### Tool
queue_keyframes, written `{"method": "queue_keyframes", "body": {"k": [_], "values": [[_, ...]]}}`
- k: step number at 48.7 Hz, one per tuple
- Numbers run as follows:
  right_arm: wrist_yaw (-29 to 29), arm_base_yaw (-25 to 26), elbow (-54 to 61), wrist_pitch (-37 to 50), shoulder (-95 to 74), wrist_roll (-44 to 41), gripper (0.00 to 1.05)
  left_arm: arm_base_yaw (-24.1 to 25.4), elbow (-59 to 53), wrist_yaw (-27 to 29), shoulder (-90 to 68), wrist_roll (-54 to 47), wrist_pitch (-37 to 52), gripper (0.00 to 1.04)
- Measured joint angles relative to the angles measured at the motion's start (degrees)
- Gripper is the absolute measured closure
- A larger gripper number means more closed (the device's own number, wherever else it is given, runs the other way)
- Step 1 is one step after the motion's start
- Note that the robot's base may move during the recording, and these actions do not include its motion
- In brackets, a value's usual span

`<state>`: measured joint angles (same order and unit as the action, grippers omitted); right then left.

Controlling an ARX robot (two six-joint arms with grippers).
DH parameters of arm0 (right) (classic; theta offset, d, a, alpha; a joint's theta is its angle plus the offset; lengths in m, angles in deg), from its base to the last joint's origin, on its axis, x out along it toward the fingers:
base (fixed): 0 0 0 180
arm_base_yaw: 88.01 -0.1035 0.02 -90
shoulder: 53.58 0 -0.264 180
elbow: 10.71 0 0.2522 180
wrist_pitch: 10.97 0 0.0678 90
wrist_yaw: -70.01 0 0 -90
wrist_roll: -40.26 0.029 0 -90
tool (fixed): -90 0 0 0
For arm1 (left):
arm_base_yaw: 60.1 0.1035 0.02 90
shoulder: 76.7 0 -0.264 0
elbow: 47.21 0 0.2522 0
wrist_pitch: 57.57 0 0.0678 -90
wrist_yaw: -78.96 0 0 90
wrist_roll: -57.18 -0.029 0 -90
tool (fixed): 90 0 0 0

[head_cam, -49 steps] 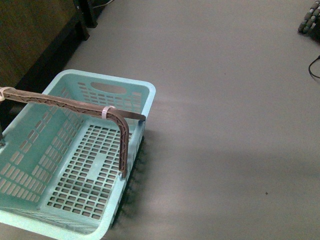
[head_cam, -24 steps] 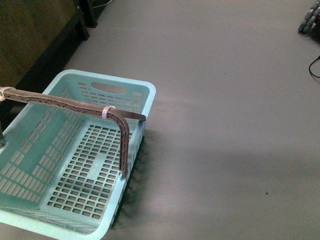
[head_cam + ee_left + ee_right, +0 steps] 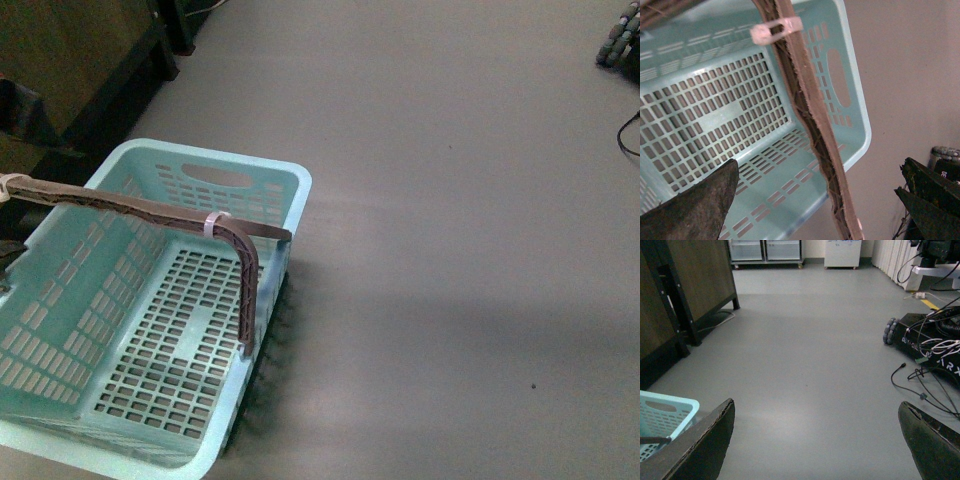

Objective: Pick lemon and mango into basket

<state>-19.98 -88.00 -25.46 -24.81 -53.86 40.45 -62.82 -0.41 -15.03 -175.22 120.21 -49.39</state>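
Note:
Next, my left gripper grabs the basket's brown swing handle [image 3: 140, 208] to bring the basket [image 3: 190, 330] within reach for the lemon and mango.
The turquoise basket [image 3: 190, 330] stands on the grey floor at the lower left of the front view and is empty. Its brown handle [image 3: 150, 212] is up, with a white tie [image 3: 213, 222] on it. The lemon and the mango are out of view in every frame. My left gripper [image 3: 816, 172] is open and empty above the basket [image 3: 715, 110], its jaws standing either side of the handle [image 3: 805, 95] without touching it. My right gripper [image 3: 815, 407] is open and empty over bare floor, with a basket corner [image 3: 665, 412] beside it.
A dark wooden cabinet [image 3: 60, 60] stands behind the basket at the left. A dark part of my left arm [image 3: 18, 108] shows at the left edge. A wheeled robot base [image 3: 925, 332] with loose cables [image 3: 920, 377] is at the right. Grey floor [image 3: 450, 250] fills the middle.
A dark part of my left arm has come into the front view at the left edge, above the basket's far corner. The basket has not moved.

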Motion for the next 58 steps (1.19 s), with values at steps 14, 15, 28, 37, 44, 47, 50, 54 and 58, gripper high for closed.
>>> {"method": "queue_keyframes", "body": {"k": [14,15,28,37,44,47,50,54,58], "values": [[0.0,0.0,0.0,0.0,0.0,0.0,0.09,-4.5,8.8,4.1,-14.6,7.0,4.2,0.07],[0.0,0.0,0.0,0.0,0.0,0.0,0.09,-4.8,9.2,4.3,-15.3,7.5,4.5,0.07],[0.0,0.0,0.0,0.0,0.0,0.0,0.09,-7.8,15.2,7.2,-21.7,11.7,4.7,0.33],[0.0,0.0,0.0,0.0,0.0,0.0,0.09,-8.8,16.1,8.1,-23.0,13.4,3.8,0.69],[0.0,0.0,0.0,0.0,0.0,0.0,0.09,-9.3,15.1,8.3,-21.4,16.5,2.3,0.95],[0.0,0.0,0.0,0.0,0.0,0.0,0.09,-9.3,14.1,8.0,-19.4,15.3,1.4,0.98],[0.0,0.0,0.0,0.0,0.0,0.0,0.09,-9.2,13.0,8.5,-16.8,15.9,0.6,0.98],[0.0,0.0,0.0,0.0,0.0,0.0,0.09,-8.7,10.6,8.3,-11.2,16.4,-1.6,0.99],[0.0,0.0,0.0,0.0,0.0,0.0,0.09,-8.2,8.1,8.0,-3.8,17.3,-4.6,0.99]]}}
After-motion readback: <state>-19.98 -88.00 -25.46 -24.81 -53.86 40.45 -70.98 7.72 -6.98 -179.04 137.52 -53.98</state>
